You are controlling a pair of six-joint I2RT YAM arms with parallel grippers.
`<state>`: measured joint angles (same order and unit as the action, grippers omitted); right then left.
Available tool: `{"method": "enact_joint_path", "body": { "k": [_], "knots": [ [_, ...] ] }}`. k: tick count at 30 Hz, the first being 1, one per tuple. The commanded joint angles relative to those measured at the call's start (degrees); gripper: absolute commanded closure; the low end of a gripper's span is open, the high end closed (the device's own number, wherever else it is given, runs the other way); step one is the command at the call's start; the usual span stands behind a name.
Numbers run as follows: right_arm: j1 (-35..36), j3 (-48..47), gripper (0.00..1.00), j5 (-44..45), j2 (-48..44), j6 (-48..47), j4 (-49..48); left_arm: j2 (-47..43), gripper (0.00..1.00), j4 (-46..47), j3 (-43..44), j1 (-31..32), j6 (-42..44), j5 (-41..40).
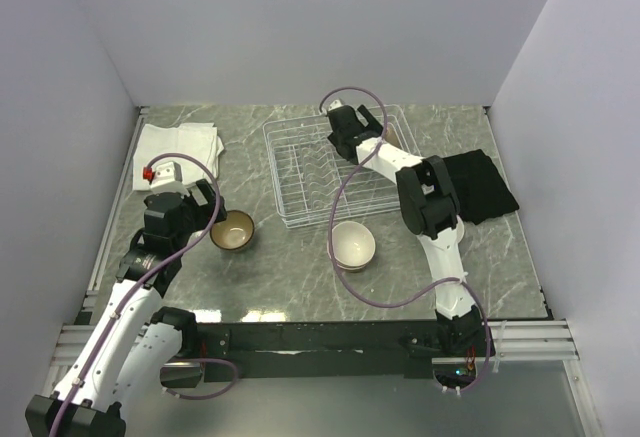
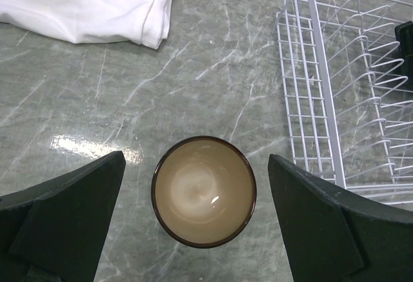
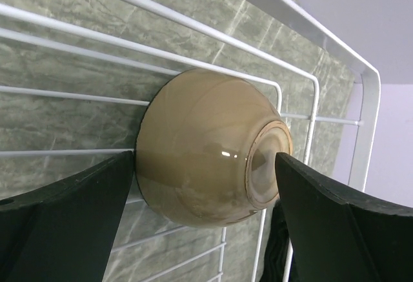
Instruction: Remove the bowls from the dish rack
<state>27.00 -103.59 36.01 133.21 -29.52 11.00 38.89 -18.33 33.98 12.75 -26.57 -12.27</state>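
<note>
The tan bowl (image 3: 193, 140) would stay against the rack wires if I lifted my right gripper now, because the gripper's fingers are open around the bowl.
The white wire dish rack (image 1: 310, 172) stands at the back middle of the table. My right gripper (image 1: 343, 139) reaches into it. In the right wrist view it (image 3: 205, 159) is open, its jaws on either side of a tan bowl (image 3: 193, 140) that lies on its side against the rack wires (image 3: 193, 33), foot to the right. A dark-rimmed bowl with a cream inside (image 1: 234, 232) stands on the table left of the rack. My left gripper (image 2: 197, 159) is open just above it (image 2: 204, 195). A second bowl with a white inside (image 1: 353, 245) stands in front of the rack.
A folded white cloth (image 1: 178, 147) lies at the back left and also shows in the left wrist view (image 2: 97, 4). A black cloth (image 1: 482, 185) lies right of the rack. The rack's side wall (image 2: 322, 101) is close to the right of the left gripper.
</note>
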Motion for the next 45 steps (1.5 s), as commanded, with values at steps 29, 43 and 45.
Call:
{"method": "enact_joint_path", "body": {
  "k": [29, 43, 45],
  "knots": [
    [-0.29, 2.95, 0.44, 1.70, -7.78, 2.09, 0.25, -0.05, 0.01, 1.10, 0.21, 0.78, 0.73, -1.61],
    [0.24, 10.51, 0.69, -2.60, -17.36, 10.44, 1.21, -0.49, 0.01, 1.45, 0.04, 0.78, 0.73, -1.00],
    [0.15, 11.21, 0.73, -3.83, -18.94, 12.45, 1.48, -0.49, 0.01, 1.54, 0.04, 0.78, 0.73, -0.65]
  ]
}}
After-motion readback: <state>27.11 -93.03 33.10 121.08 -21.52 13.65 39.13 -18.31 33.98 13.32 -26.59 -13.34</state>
